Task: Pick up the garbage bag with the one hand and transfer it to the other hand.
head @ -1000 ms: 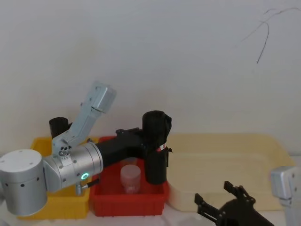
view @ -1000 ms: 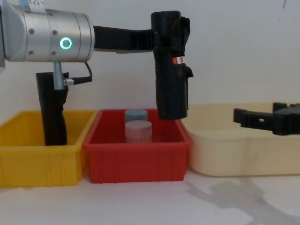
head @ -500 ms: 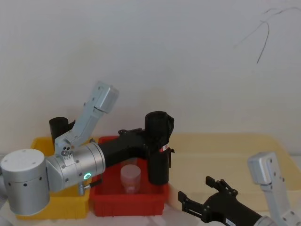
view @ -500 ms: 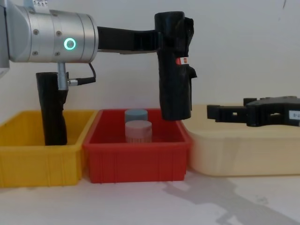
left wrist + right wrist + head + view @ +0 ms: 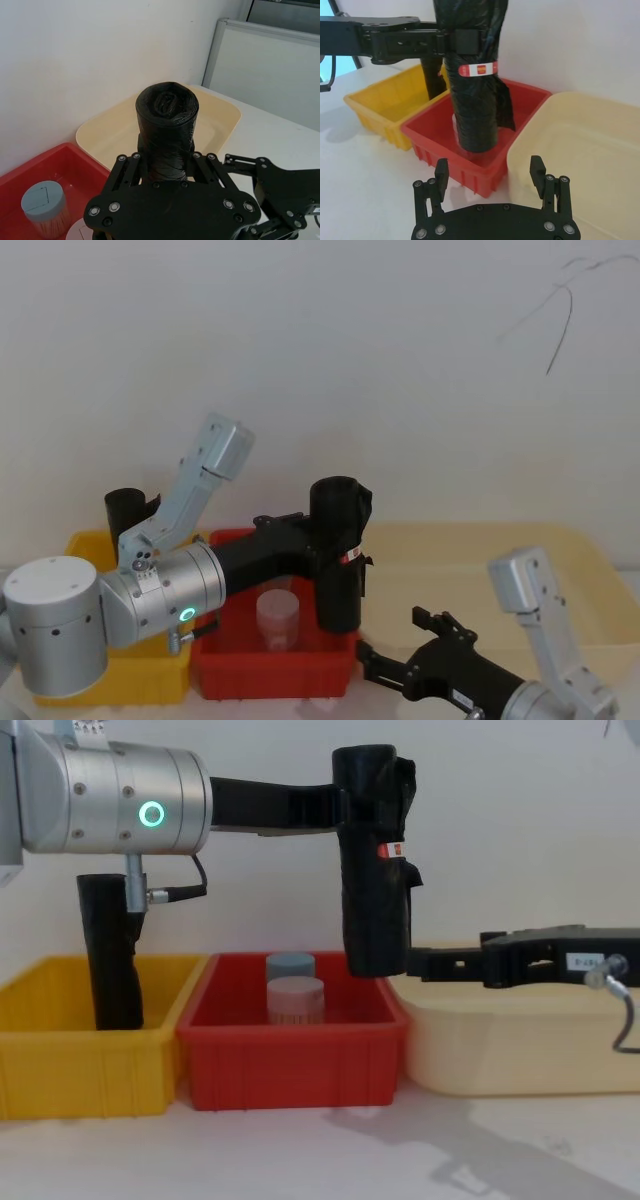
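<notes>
My left gripper holds the garbage bag (image 5: 372,870). My right gripper should grab the bag by its lower end (image 5: 376,952) next, so it can take the bag over.
The garbage bag (image 5: 372,870), a tall black crinkled roll with a red-and-white label, hangs upright over the right end of the red bin (image 5: 290,1060). My left gripper (image 5: 345,805), on the green-ring arm, is shut on its upper part. The left wrist view shows the fingers (image 5: 131,169) clamped on either side of the roll (image 5: 167,125). My right gripper (image 5: 415,960) reaches in from the right at the height of the bag's lower end. It is open (image 5: 489,166), with the bag (image 5: 475,100) just ahead of its fingertips and nothing between them.
The red bin holds two capped jars (image 5: 295,998). A yellow bin (image 5: 80,1060) on the left holds another black roll (image 5: 112,950). A cream tray (image 5: 510,1040) lies on the right, under the right arm. A white wall stands close behind.
My right gripper has moved left from over the cream tray to just beside the bag's lower end. The left gripper and bag have shifted slightly right.
</notes>
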